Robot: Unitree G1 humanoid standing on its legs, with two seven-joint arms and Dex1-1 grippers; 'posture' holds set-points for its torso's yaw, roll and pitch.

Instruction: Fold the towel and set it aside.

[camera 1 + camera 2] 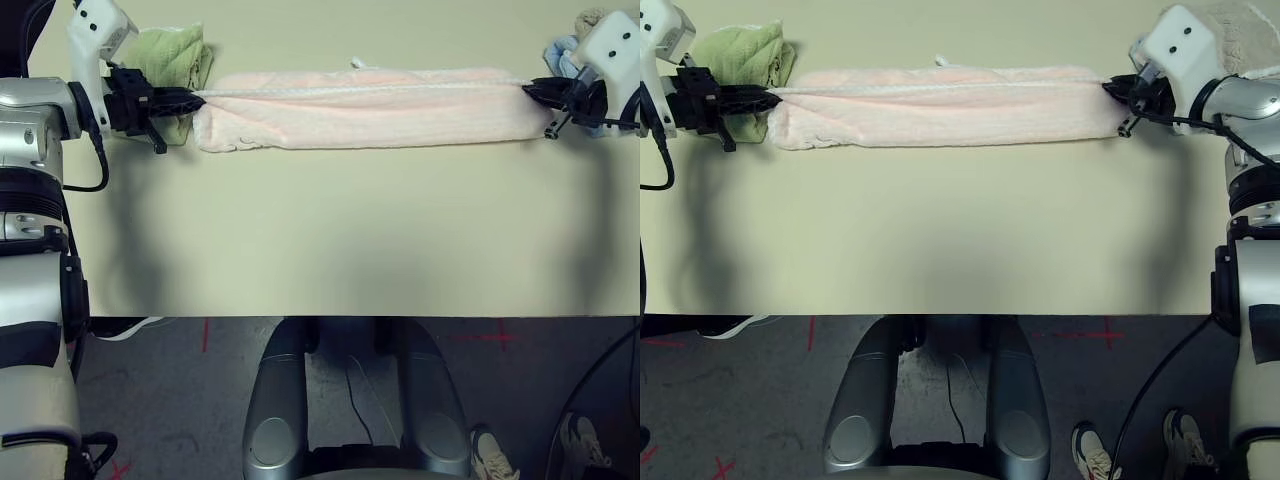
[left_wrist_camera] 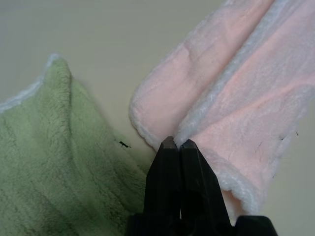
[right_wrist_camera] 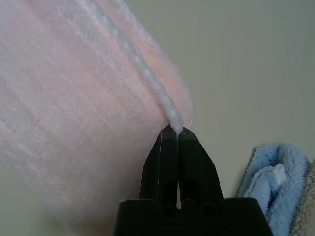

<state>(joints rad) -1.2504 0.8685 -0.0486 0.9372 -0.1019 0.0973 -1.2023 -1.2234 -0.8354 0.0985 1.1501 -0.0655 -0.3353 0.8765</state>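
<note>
The held white edge (image 1: 235,92) stops short of the lower layer's far edge (image 1: 260,74), so my left gripper should keep hold of the towel for now and move about 3 cm outward, toward that far edge, before letting go.
The pale pink towel (image 1: 370,108) lies stretched in a long band across the far part of the table, folded lengthwise with its white stitched edge running along the top. My left gripper (image 1: 192,98) is shut on the towel's left end; in the left wrist view the black fingertips (image 2: 170,147) pinch the white edge of the towel (image 2: 236,98). At the opposite end my right gripper (image 1: 1110,88) is shut on the white edge, seen close up in the right wrist view as gripper (image 3: 176,133) on towel (image 3: 74,113).
A light green folded towel (image 1: 175,55) lies just behind my left gripper, touching it. A blue folded towel (image 3: 273,187) and a beige one (image 1: 1245,35) sit at the far right by my right gripper. The table's near half (image 1: 350,240) is bare.
</note>
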